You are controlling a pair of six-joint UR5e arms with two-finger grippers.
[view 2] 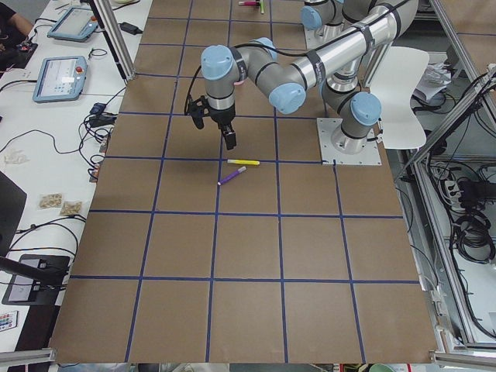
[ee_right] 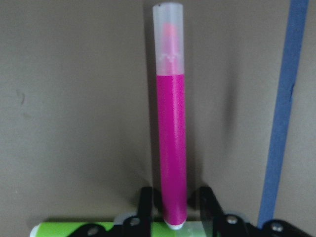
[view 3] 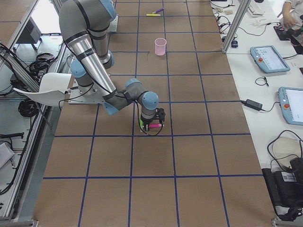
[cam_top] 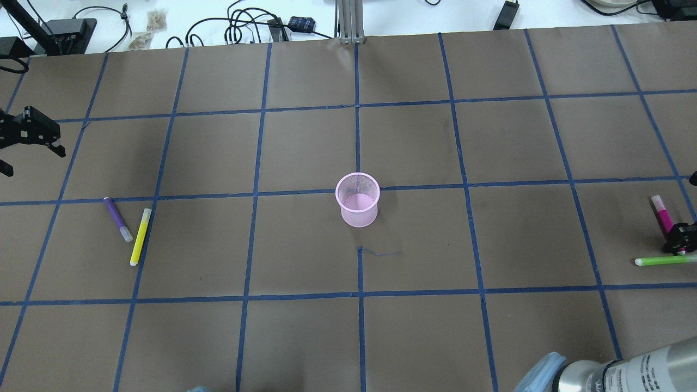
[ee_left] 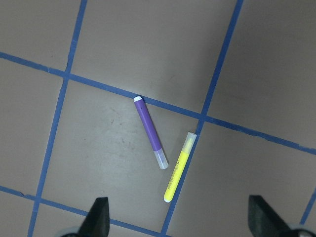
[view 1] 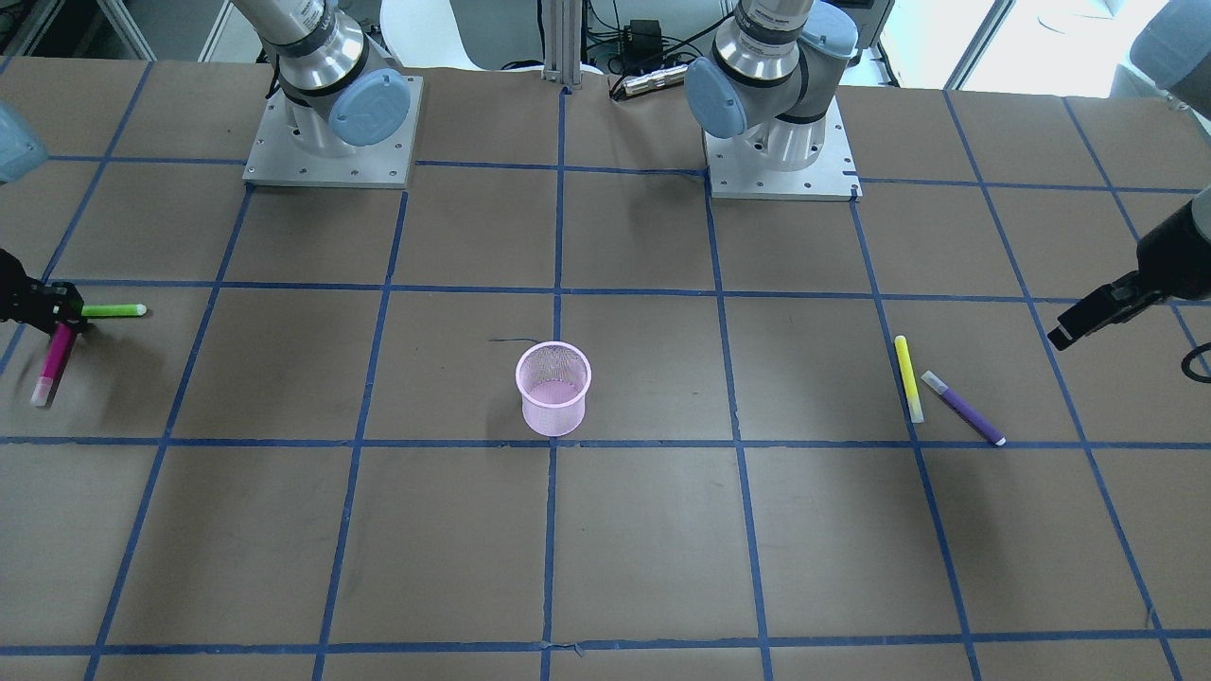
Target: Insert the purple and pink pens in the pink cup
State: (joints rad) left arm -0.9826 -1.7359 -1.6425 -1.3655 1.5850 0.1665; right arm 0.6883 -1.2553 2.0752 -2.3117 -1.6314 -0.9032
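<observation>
I need to grab the purple pen's white-tipped body end (view 1: 991, 433) next with my left gripper. The purple pen's clear cap (view 1: 934, 381) then stays free to go into the pink cup.
The pink mesh cup (view 1: 553, 388) stands upright at the table's middle, and it also shows in the overhead view (cam_top: 357, 199). My right gripper (cam_top: 679, 244) is open around the lower end of the pink pen (ee_right: 171, 148), far to the cup's right in the overhead view. The pen's clear cap points away from the gripper. The purple pen (ee_left: 149, 131) lies on the table beside a yellow pen (ee_left: 177, 168). My left gripper (ee_left: 180, 222) is open and empty, hovering above and beside them. The purple pen also shows in the overhead view (cam_top: 118, 219).
A green pen (cam_top: 664, 261) lies crosswise right under the right gripper's fingers (ee_right: 207, 200). The yellow pen (cam_top: 140, 236) lies almost touching the purple pen's cap end. Blue tape lines grid the brown table. Both arm bases (view 1: 331, 142) stand at the robot's side.
</observation>
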